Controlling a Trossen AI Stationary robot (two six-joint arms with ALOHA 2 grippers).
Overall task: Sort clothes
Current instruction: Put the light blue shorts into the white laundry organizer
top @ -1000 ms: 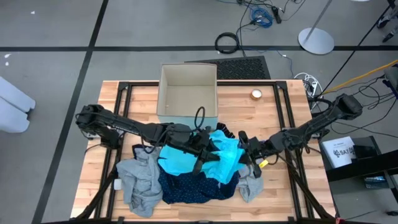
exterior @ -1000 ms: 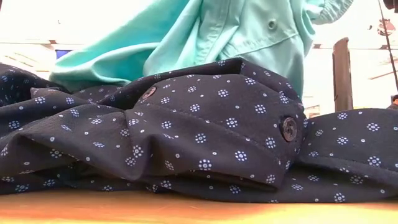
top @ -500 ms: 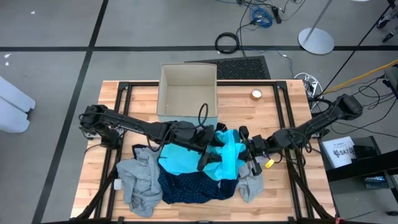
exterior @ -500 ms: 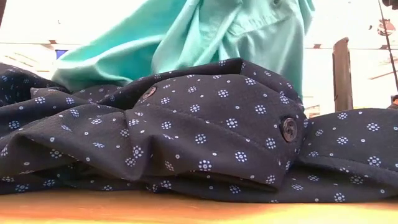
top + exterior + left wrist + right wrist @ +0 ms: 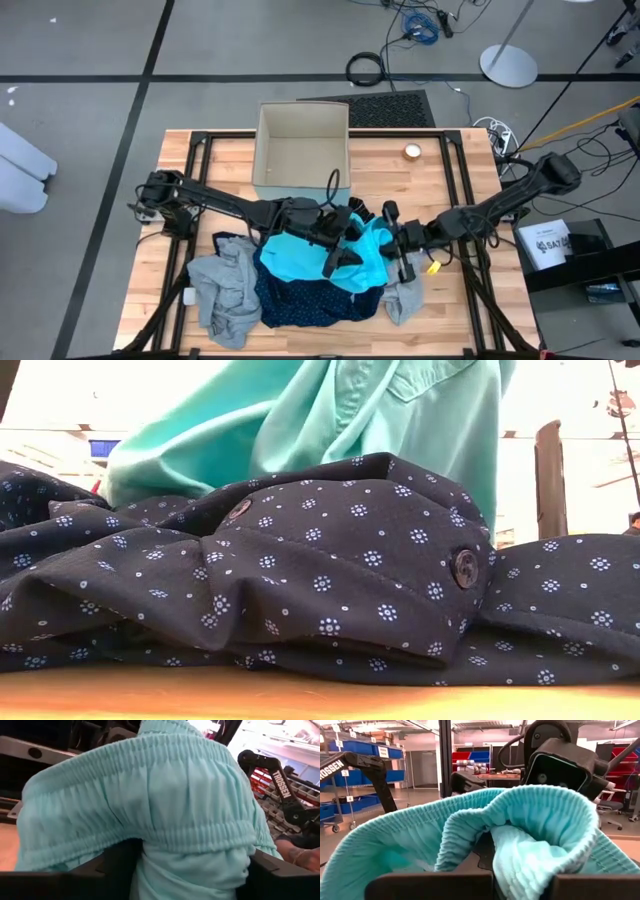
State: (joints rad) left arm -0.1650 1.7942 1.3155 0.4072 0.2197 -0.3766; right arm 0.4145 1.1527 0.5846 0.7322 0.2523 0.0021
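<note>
I need to grab the turquoise garment (image 5: 315,255) by its ribbed waistband with my left gripper next. Then I can drop the garment into the beige box (image 5: 302,155).
The bright turquoise garment (image 5: 315,255) hangs between my two grippers at mid-table. Its lower part rests on the navy dotted garment (image 5: 310,300), which lies bunched on the wood and fills the low view (image 5: 330,580). My left gripper (image 5: 340,255) stands open at the turquoise garment's ribbed waistband (image 5: 150,805). My right gripper (image 5: 398,245) is shut on the same waistband from the other side. One grey garment (image 5: 225,290) lies crumpled at the near left, and another grey piece (image 5: 402,300) lies at the near right. My left gripper's fingers (image 5: 115,870) stand wide apart, and the elastic waistband (image 5: 190,837) lies across and between them, sagging into the gap. My right gripper pinches a bunched fold of the waistband (image 5: 520,855) between its two fingers, coming level from the table's right. The cloth rises above the fingers and is lifted off the pile there.
The beige open box (image 5: 300,150) stands at the far middle of the table. A small tape roll (image 5: 412,152) lies to the right of the box. Black frame rails (image 5: 195,180) run along both sides. Bare wood lies at the far left and far right.
My left gripper has opened and has gone a little toward the right gripper. The turquoise garment's raised part was first spread wide. It stays about as wide between the two grippers and stands higher over the navy garment, which has not moved.
</note>
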